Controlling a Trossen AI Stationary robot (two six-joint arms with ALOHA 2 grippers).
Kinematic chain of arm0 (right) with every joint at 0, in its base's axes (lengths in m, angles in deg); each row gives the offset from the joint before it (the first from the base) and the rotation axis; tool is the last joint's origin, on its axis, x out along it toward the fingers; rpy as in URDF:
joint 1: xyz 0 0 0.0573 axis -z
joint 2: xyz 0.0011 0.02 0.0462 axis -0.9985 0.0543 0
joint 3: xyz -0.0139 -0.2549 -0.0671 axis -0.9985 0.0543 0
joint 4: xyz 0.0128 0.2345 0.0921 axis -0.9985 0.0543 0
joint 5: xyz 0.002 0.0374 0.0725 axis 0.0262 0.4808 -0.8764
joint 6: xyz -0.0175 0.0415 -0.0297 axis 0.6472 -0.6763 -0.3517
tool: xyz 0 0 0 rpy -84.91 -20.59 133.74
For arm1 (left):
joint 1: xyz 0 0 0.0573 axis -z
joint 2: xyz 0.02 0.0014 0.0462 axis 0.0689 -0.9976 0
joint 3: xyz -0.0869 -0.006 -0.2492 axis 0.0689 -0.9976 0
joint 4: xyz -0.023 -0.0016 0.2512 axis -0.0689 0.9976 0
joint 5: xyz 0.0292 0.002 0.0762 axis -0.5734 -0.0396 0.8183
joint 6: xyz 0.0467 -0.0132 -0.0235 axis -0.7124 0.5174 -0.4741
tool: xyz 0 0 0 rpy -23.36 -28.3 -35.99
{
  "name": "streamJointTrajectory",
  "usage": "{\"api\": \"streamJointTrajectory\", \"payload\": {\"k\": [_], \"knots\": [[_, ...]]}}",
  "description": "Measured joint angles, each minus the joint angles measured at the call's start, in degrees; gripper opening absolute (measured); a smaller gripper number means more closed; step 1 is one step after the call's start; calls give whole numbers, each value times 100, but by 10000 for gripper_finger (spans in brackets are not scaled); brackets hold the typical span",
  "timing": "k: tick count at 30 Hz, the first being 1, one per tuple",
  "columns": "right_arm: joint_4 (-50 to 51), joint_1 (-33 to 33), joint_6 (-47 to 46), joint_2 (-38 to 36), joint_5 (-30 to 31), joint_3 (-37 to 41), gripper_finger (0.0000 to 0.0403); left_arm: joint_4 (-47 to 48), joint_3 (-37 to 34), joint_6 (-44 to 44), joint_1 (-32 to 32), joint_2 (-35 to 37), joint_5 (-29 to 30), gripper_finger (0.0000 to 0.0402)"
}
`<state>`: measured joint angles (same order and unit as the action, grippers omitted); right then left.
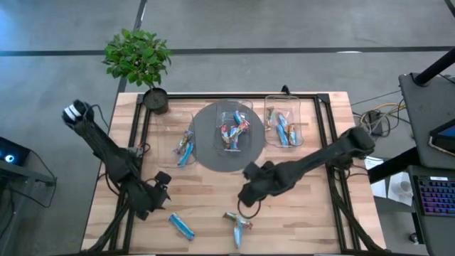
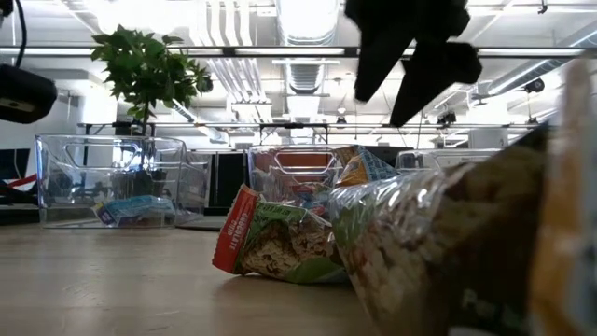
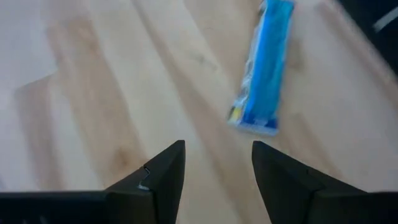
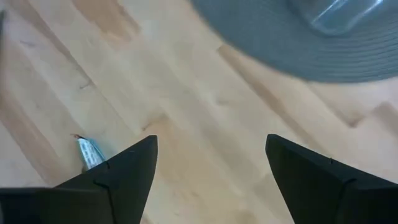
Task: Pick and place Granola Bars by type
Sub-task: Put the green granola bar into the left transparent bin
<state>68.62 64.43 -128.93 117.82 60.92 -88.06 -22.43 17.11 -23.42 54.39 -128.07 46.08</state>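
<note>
My left gripper grips the light blue granola bar by its dark blue end point(image 1: 173, 218) next, to sort it into a clear container point(image 1: 173, 138).
One light blue granola bar point(image 1: 181, 226) lies flat near the table's near edge; the left wrist view shows it point(image 3: 264, 68) ahead of the fingers. A small heap of bars point(image 1: 237, 224) lies near the middle of the near edge and looms large in the low view point(image 2: 280, 243). More bars sit inside three clear containers. My left gripper point(image 1: 160, 186) point(image 3: 217, 168) hovers open, just to the far-left of the blue bar. My right gripper point(image 1: 249, 199) point(image 4: 211, 162) is open above the wood, just beyond the heap; a bar's end point(image 4: 90, 152) shows beside one finger.
The three clear containers stand in a row toward the far side: the left point(image 1: 185, 142), the middle point(image 1: 234, 128) on a round grey mat point(image 1: 206, 153) and the right point(image 1: 284, 124). A potted plant point(image 1: 155, 99) stands at the far left corner. A black frame rims the table.
</note>
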Motion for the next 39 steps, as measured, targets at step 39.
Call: {"api": "streamJointTrajectory", "payload": {"k": [39], "knots": [[43,115,655,1311,-887,-1256,275,-2801,40,60,144,-2708,-31,168]]}}
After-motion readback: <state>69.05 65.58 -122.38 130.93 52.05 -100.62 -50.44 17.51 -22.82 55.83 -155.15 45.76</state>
